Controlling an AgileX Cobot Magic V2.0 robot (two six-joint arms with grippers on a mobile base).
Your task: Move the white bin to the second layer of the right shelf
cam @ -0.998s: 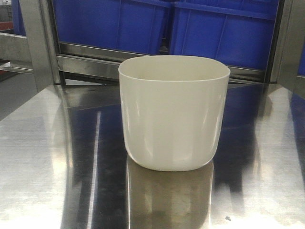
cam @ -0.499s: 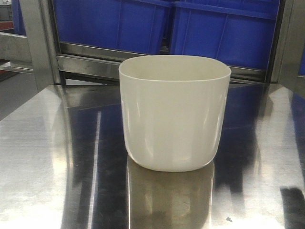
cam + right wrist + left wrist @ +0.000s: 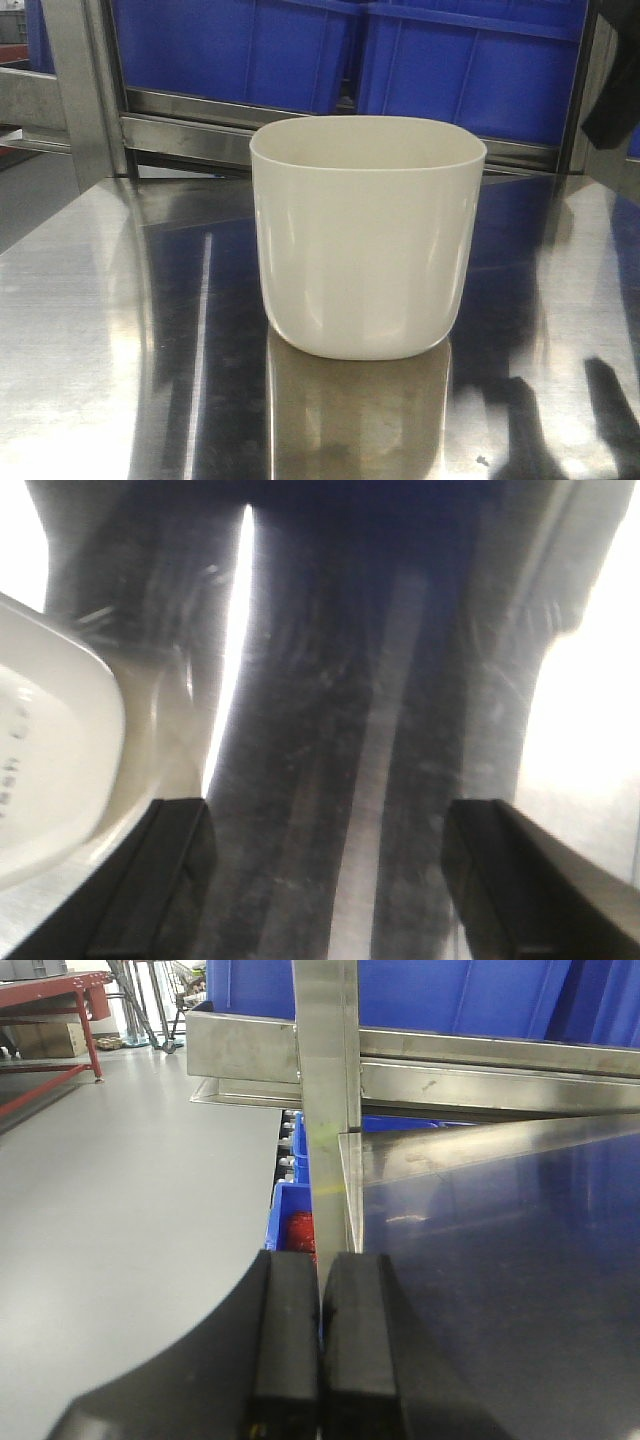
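I will move the white bin (image 3: 366, 235) to the shelf, so next I will grab the bin by its rim (image 3: 468, 150) with my right gripper.
The white bin (image 3: 366, 235) stands upright and empty in the middle of the shiny steel tabletop (image 3: 90, 320). In the right wrist view its rim (image 3: 45, 750) shows at the left edge. My right gripper (image 3: 330, 815) hovers open over bare steel just right of the bin, its left finger (image 3: 165, 875) close to the bin's wall. My left gripper (image 3: 320, 1260) is shut on nothing, at the table's left edge by a steel post (image 3: 328, 1090). The right shelf second layer is out of view.
Behind the bin a steel rail (image 3: 190, 135) carries blue crates (image 3: 460, 70). A dark part of my right arm (image 3: 612, 90) hangs at the upper right. Left of the table lies grey floor (image 3: 120, 1190), with a blue crate (image 3: 290, 1215) below the table edge.
A dark part of the right arm has come into the front view at the upper right, and its shadow on the tabletop at the lower right has grown. The bin has not moved.
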